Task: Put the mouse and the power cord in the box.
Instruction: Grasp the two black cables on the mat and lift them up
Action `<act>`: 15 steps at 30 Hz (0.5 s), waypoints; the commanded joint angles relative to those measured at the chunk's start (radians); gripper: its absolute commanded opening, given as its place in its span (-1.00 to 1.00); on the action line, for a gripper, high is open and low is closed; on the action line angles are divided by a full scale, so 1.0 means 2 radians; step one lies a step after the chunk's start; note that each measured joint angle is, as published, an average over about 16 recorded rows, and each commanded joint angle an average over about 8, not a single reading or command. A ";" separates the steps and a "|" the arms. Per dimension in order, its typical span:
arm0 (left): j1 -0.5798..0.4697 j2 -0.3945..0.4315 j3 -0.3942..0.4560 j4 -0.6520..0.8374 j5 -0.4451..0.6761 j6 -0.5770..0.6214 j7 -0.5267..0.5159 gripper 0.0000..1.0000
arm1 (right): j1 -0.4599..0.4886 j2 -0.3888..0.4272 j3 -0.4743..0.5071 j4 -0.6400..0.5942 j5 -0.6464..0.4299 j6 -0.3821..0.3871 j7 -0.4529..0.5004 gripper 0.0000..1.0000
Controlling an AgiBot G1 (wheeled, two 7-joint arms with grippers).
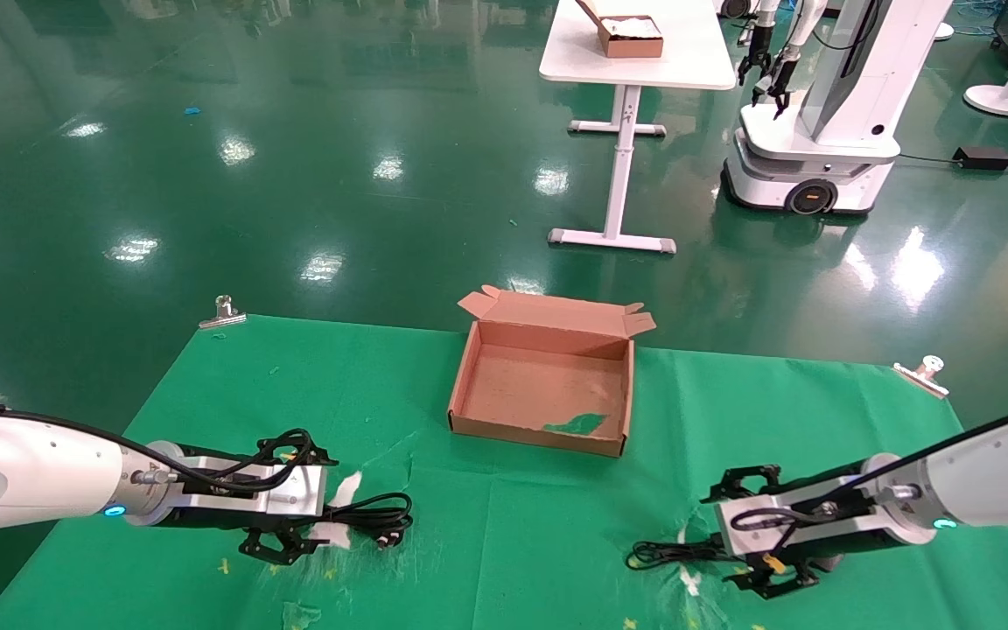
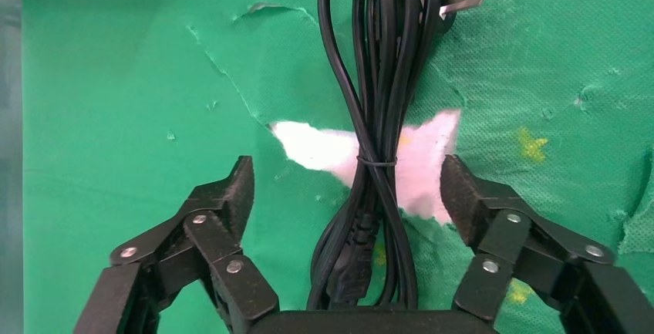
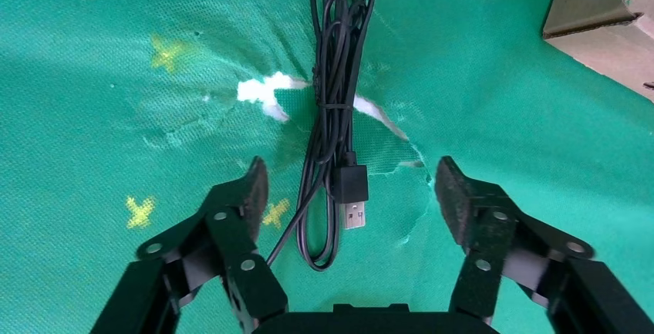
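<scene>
The power cord's slack loops bunch together at its tied middle and fan out at both ends, so my left gripper should grip it there next.
The box lies open at the middle of the green cloth, with a green patch on its floor; one corner of it shows in the right wrist view. The power cord, a tied bundle of thick black loops, lies on the cloth. My left gripper is open with a finger on each side of the bundle. My right gripper is open low over the mouse's thin coiled cable and its silver USB plug, at the front right. The mouse body is hidden.
The cloth is torn to white under both cable bundles. Metal clips hold the cloth's far corners. Beyond stand a white table with a smaller carton and another robot.
</scene>
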 commanded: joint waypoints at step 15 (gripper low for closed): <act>0.001 0.000 -0.001 -0.001 -0.001 0.001 -0.002 -1.00 | 0.000 0.001 -0.001 0.001 -0.001 -0.001 0.001 -1.00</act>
